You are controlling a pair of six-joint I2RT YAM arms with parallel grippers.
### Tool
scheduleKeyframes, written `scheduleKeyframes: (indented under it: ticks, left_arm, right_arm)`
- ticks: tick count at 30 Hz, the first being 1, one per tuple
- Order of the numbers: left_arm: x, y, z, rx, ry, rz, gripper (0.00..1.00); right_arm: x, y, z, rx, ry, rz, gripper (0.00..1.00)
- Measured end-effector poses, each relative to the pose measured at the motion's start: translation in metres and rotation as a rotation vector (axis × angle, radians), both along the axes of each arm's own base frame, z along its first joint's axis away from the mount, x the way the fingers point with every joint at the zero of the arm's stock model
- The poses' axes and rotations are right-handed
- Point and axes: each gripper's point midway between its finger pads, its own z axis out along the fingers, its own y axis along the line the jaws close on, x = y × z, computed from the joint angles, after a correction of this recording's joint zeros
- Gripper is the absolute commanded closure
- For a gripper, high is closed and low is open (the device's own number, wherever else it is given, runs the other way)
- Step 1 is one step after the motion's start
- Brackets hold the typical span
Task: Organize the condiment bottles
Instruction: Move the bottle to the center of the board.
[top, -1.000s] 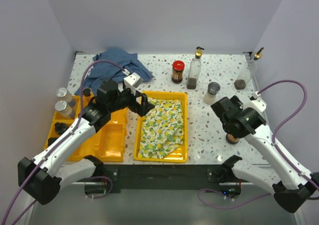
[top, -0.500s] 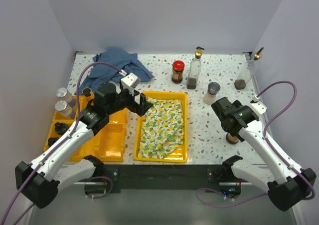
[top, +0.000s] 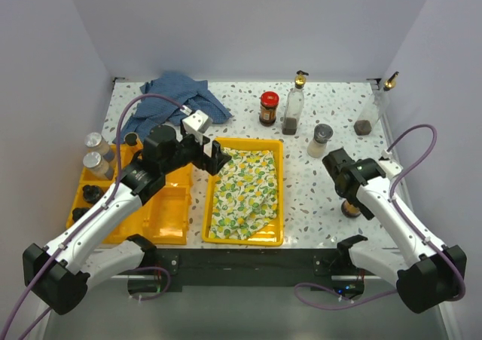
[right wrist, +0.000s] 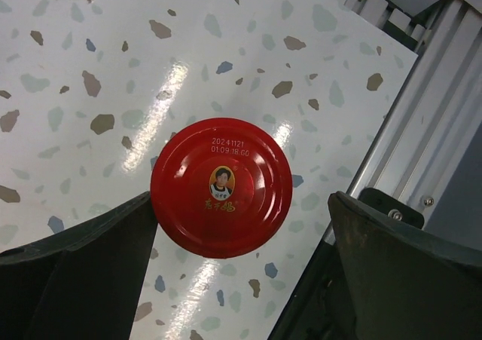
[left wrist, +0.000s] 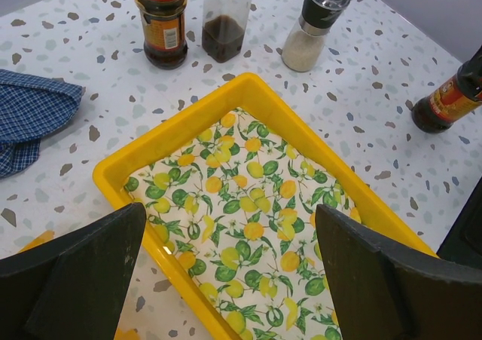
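I should close my right gripper on the red lid now, because my fingers are down level with the lid's sides in the right wrist view.
My right gripper [right wrist: 241,204] hangs open straight above a red-lidded dark sauce jar [right wrist: 221,187] near the table's front right edge, a finger on each side of the lid and not touching it. From above, that jar [top: 350,206] is mostly hidden under the right wrist. My left gripper [left wrist: 230,212] is open and empty over the yellow tray's [left wrist: 143,159] back left corner. Behind the tray stand another red-lidded jar [top: 269,108], a clear bottle with a gold pourer [top: 294,102] and a grey-capped shaker [top: 320,140]. A second pourer bottle [top: 373,114] stands at the far right. Two shakers [top: 96,153] sit in the left tray [top: 162,212].
A lemon-print cloth [top: 242,189] lines the middle yellow tray. A crumpled blue cloth [top: 177,99] lies at the back left. A metal frame rail [right wrist: 429,114] runs along the table's front edge, close to the front jar. Small dark items [top: 90,193] sit in the left tray.
The right arm has swung its wrist in toward the front right jar. The left arm shifted slightly back and left, then held still. Nothing was picked up.
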Motion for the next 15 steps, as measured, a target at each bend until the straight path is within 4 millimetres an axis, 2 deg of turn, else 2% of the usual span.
scheduleKeyframes:
  ticks: [1,4,10,15]
  left_arm:
    - [0.000,0.000,0.000,0.000,0.000,0.002,0.00]
    - [0.000,0.000,0.000,0.001,0.000,0.003,0.00]
    - [0.001,0.001,0.000,0.001,-0.001,0.005,0.00]
    - [0.001,0.001,0.000,0.002,-0.001,0.006,0.00]
  right_arm:
    - [-0.001,0.000,-0.001,-0.003,0.007,0.005,0.16]
    - [0.000,0.000,-0.002,-0.006,0.011,0.027,0.28]
    - [0.006,-0.002,-0.005,-0.036,0.025,0.106,0.28]
    - [0.027,0.008,-0.012,-0.040,0.053,0.250,0.28]
